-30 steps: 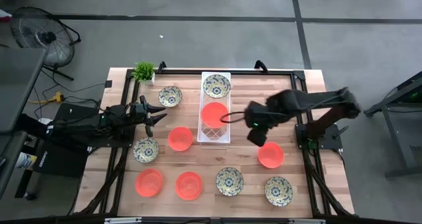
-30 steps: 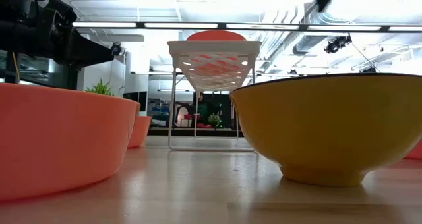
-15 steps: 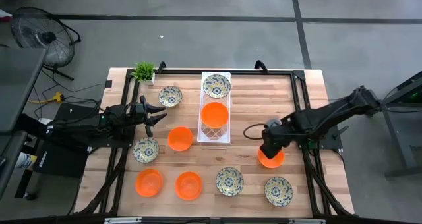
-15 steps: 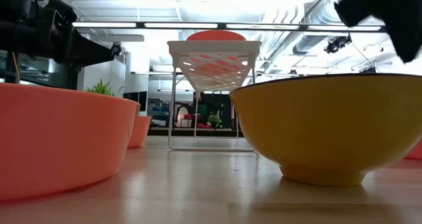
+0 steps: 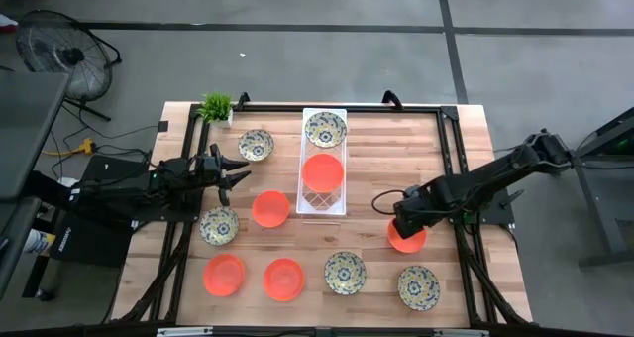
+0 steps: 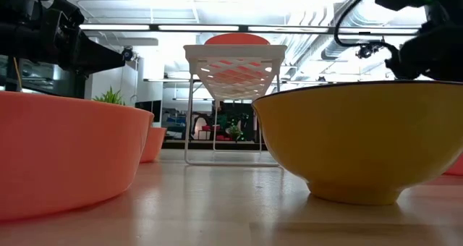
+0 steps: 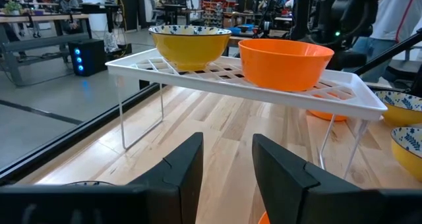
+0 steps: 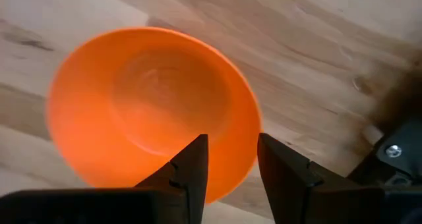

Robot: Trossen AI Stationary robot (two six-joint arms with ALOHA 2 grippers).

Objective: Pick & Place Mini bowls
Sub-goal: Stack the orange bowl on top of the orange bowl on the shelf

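The robot's right gripper next needs to take hold of the orange bowl by its rim point(image 8: 256, 125), to stack it with the bowls on the rack.
Ten mini bowls show in the high view. A cream floral bowl point(image 5: 325, 129) and an orange bowl point(image 5: 322, 170) sit on the white wire rack point(image 5: 340, 200). Another orange bowl point(image 5: 408, 240) rests on the table at the right. My right gripper point(image 5: 400, 221) point(image 8: 231, 168) hangs over it, open and pointing down. One finger is above the bowl's hollow and the other outside its far rim point(image 8: 253, 128); I see no touch. My left gripper point(image 5: 234, 170) point(image 7: 227, 165) waits open, left of the rack.
More bowls stand on the table: floral ones point(image 5: 256, 144) point(image 5: 219, 225) point(image 5: 345, 272) point(image 5: 418, 286) and orange ones point(image 5: 269, 208) point(image 5: 224, 274) point(image 5: 283, 279). A small green plant point(image 5: 216, 106) is at the far left corner. Bare wood lies right of the rack.
My right gripper has moved from beside the rack toward the table's right and near edge, and has come down over the orange bowl on the right. The bowls have stayed where they were.
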